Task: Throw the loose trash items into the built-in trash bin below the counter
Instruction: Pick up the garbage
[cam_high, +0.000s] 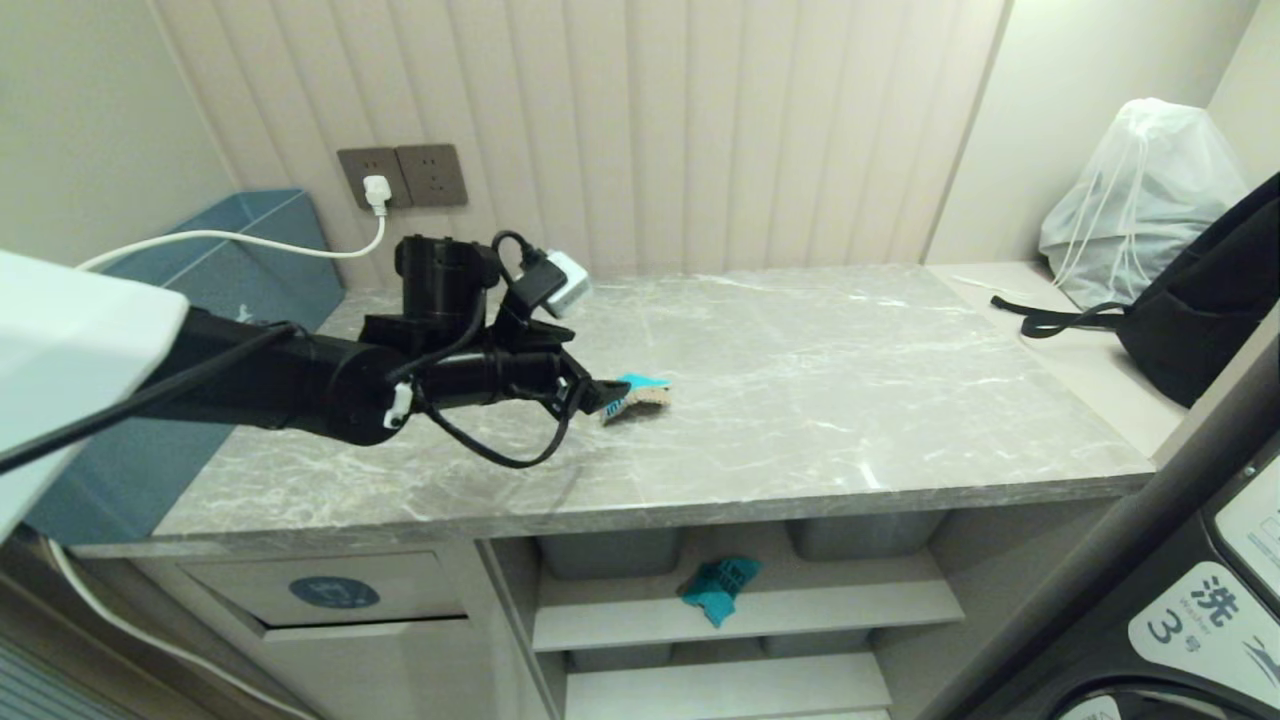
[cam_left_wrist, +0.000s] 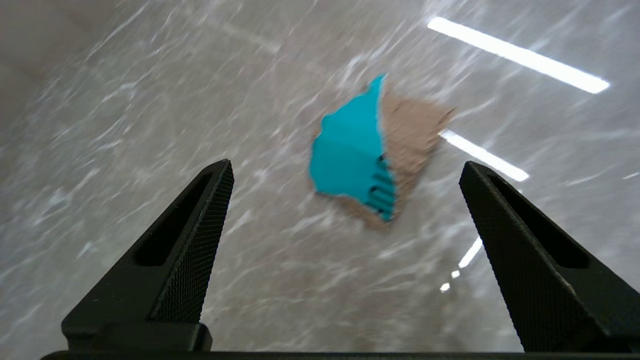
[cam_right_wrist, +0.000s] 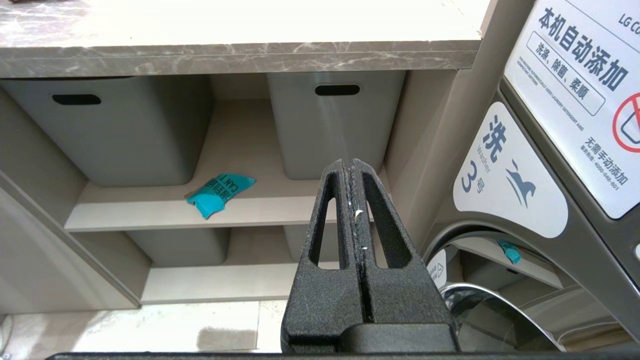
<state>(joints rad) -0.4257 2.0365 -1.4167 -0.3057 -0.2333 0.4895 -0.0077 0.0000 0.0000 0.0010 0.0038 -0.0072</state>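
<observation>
My left gripper will next grab the torn piece of cardboard by its teal side and tan side and throw it into the trash bin (cam_high: 336, 590).
A torn piece of cardboard with a teal side and a tan side (cam_high: 640, 392) (cam_left_wrist: 370, 160) lies on the grey marble counter (cam_high: 850, 400). My left gripper (cam_high: 598, 395) (cam_left_wrist: 346, 164) reaches over the counter from the left. It is open wide, and the piece of cardboard lies just beyond its fingertips and untouched. A teal wrapper with dark lettering (cam_high: 720, 587) (cam_right_wrist: 220, 192) rests on the shelf under the counter. The trash bin flap with its round blue sticker (cam_high: 335, 592) sits below the counter's left end. My right gripper (cam_right_wrist: 350, 162) is shut and empty, parked low and facing the shelves.
Grey storage bins (cam_right_wrist: 125, 130) (cam_right_wrist: 335, 120) stand on the shelves behind the lettered wrapper. A white charger (cam_high: 565, 283) and its cable sit at the counter's back left beside a blue box (cam_high: 240, 300). A black backpack (cam_high: 1210, 300), a white bag (cam_high: 1140, 190) and a washer (cam_high: 1200, 620) are on the right.
</observation>
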